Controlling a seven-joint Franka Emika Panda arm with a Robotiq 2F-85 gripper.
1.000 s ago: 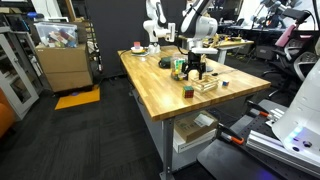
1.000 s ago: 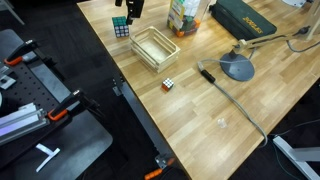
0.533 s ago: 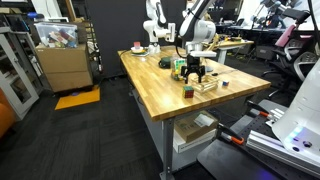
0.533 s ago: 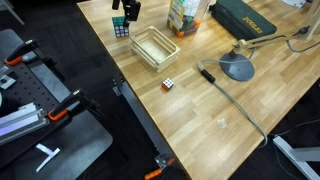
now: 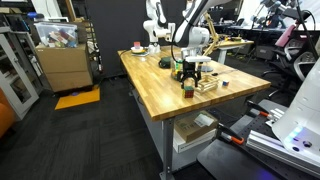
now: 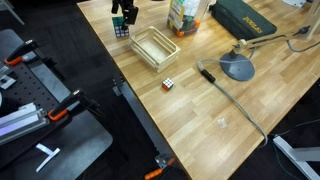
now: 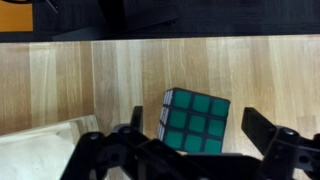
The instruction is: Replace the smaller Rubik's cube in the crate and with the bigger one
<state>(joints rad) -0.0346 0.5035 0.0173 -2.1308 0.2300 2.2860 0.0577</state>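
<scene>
It's time to close my gripper on the bigger Rubik's cube, because the cube is already about centred between my open fingers.
The bigger Rubik's cube (image 7: 195, 122) sits on the wooden table with its green face up, beside the crate (image 7: 40, 150). It also shows in both exterior views (image 6: 121, 27) (image 5: 188, 91). My gripper (image 7: 198, 125) is open and hovers over the cube, one finger on each side, not touching it. It shows above the cube in both exterior views (image 6: 124, 10) (image 5: 191, 72). The pale slatted crate (image 6: 154, 48) (image 5: 208, 84) looks empty. The smaller Rubik's cube (image 6: 169, 85) (image 5: 225, 83) lies on the table outside the crate, near the table edge.
A green boxy case (image 6: 245, 18) and a snack container (image 6: 183, 15) stand behind the crate. A grey round lamp base with a long arm (image 6: 238, 67) lies to the side. The table edge (image 6: 120, 85) runs close to the cubes.
My gripper has moved down toward the bigger cube. The cubes and crate have not moved.
</scene>
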